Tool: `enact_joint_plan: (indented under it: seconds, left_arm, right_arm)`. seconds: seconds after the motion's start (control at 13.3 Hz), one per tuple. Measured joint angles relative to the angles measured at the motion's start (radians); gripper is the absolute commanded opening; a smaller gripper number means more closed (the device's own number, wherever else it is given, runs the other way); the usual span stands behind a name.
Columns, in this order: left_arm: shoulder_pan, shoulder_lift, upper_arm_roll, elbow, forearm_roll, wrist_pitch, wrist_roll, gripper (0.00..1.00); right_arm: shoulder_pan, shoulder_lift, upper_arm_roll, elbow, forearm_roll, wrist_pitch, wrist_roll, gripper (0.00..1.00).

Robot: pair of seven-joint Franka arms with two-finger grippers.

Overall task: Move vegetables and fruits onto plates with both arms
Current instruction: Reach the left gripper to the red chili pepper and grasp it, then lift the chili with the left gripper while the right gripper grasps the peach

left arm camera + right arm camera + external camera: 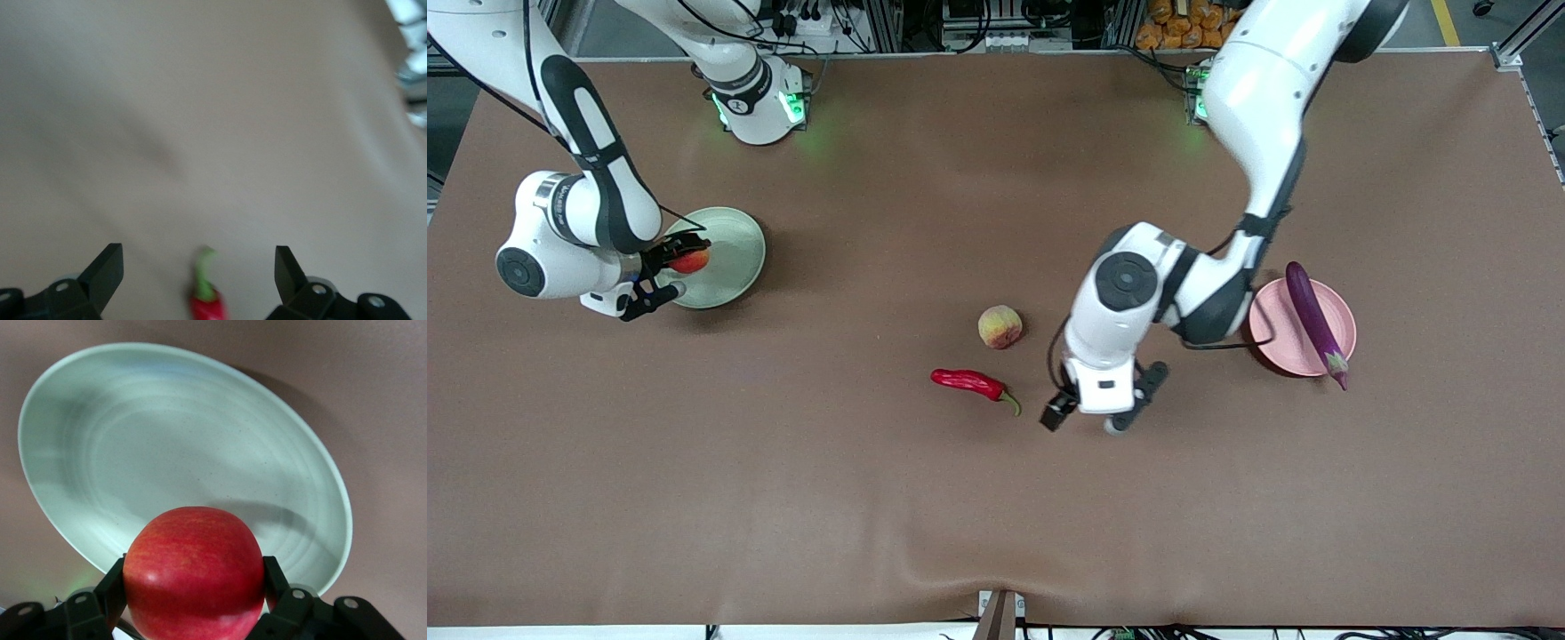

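I need to get the red chili pepper onto the pale pink plate, so next I should pick it up by its red body with my left gripper.
My right gripper is shut on the round red fruit and holds it over the edge of the pale green plate; the fruit and the plate fill the right wrist view. My left gripper is open, well above the cloth beside the red chili pepper. The chili's green stem shows between its open fingers in the left wrist view. The yellow-pink peach sits on the cloth, farther from the front camera than the chili. The purple eggplant lies across the pale pink plate.
A brown cloth covers the whole table. A clamp sits at the table edge nearest the front camera. The arm bases stand along the edge farthest from that camera.
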Motion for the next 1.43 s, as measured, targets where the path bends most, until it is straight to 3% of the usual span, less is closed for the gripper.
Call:
enact_joint_plan:
  seconds: [0.22, 0.45, 0.9, 0.97, 1.12, 1.27, 1.35, 1.43]
  left_arm:
    - [-0.153, 0.047, 0.104, 0.013, 0.0, 0.076, -0.098, 1.0]
    - [-0.223, 0.126, 0.132, 0.014, 0.0, 0.194, -0.235, 1.0]
    - [-0.273, 0.199, 0.18, 0.022, 0.0, 0.236, -0.308, 1.0]
    - [-0.273, 0.2, 0.182, 0.022, 0.0, 0.236, -0.308, 0.92]
    - [-0.274, 0.207, 0.183, 0.022, 0.0, 0.236, -0.308, 0.51]
    - [-0.275, 0.216, 0.183, 0.022, 0.0, 0.236, -0.308, 0.23]
    - [-0.276, 0.217, 0.183, 0.022, 0.0, 0.236, -0.308, 0.13]
    - [-0.28, 0.217, 0.186, 0.023, 0.0, 0.236, -0.308, 0.1]
  right_arm:
    - [-0.003, 0.001, 0.0, 0.002, 0.0, 0.0, 0.0, 1.0]
    - [-0.006, -0.004, 0.005, 0.035, 0.001, -0.028, -0.008, 1.0]
    - [0.093, -0.02, 0.021, 0.281, 0.099, -0.243, -0.014, 1.0]
    - [0.099, -0.02, 0.021, 0.287, 0.117, -0.244, -0.014, 1.0]
    - [0.102, -0.019, 0.021, 0.291, 0.156, -0.245, -0.014, 1.0]
    - [0.121, -0.019, 0.022, 0.319, 0.207, -0.286, -0.005, 1.0]
    - [0.138, -0.019, 0.022, 0.353, 0.231, -0.336, 0.029, 1.0]
    - [0.162, -0.019, 0.023, 0.396, 0.245, -0.383, 0.088, 1.0]
